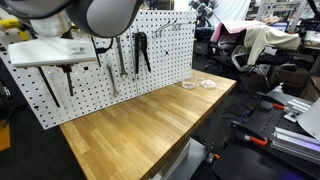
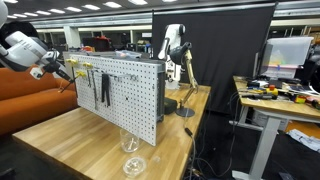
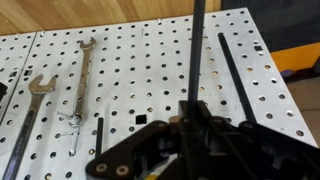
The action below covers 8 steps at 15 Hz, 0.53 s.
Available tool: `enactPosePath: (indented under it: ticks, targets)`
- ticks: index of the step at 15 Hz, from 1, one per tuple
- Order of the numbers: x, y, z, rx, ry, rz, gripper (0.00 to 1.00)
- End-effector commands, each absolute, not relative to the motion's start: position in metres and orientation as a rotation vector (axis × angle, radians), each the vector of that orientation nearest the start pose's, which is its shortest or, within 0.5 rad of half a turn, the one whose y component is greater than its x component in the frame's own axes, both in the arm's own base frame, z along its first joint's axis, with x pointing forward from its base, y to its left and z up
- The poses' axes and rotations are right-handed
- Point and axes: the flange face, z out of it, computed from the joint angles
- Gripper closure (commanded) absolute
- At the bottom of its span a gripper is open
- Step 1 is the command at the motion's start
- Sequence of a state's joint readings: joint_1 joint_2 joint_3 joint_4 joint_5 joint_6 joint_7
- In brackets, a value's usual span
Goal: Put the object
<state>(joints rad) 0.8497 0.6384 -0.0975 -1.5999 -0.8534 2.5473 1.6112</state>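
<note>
My gripper is holding the black tool off the side of the pegboard, and the tool would fall if I opened now. My gripper needs to keep holding it while it lowers about 5 cm and moves about 4 cm outward first, and only then should it let go.
In the wrist view my gripper (image 3: 190,125) is shut on a long thin black tool (image 3: 195,50), whose shaft runs up across the white pegboard (image 3: 140,60). The gripper is close in front of the board's face. In an exterior view the gripper (image 2: 57,68) sits at the far left end of the pegboard (image 2: 130,95), high above the wooden table (image 2: 90,135). In an exterior view the arm fills the top left over the pegboard (image 1: 100,80). The tool's lower end is hidden by the gripper.
Two wrenches (image 3: 82,75) (image 3: 30,110) and another black rod (image 3: 238,80) hang on the board. Black pliers (image 1: 141,52) hang there too. Two clear glass pieces (image 1: 198,85) (image 2: 130,150) stand on the table near its end. Cluttered desks and chairs lie beyond.
</note>
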Motion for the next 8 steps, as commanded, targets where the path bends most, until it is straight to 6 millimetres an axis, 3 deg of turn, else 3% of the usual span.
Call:
enactPosePath:
  ticks: [1,8]
  targets:
    - [0.5288,0.5134,0.2882,-2.899,0.277,-1.124,0.98]
    - [0.5318,0.5110,0.2821,-2.907,0.253,-1.131,0.98]
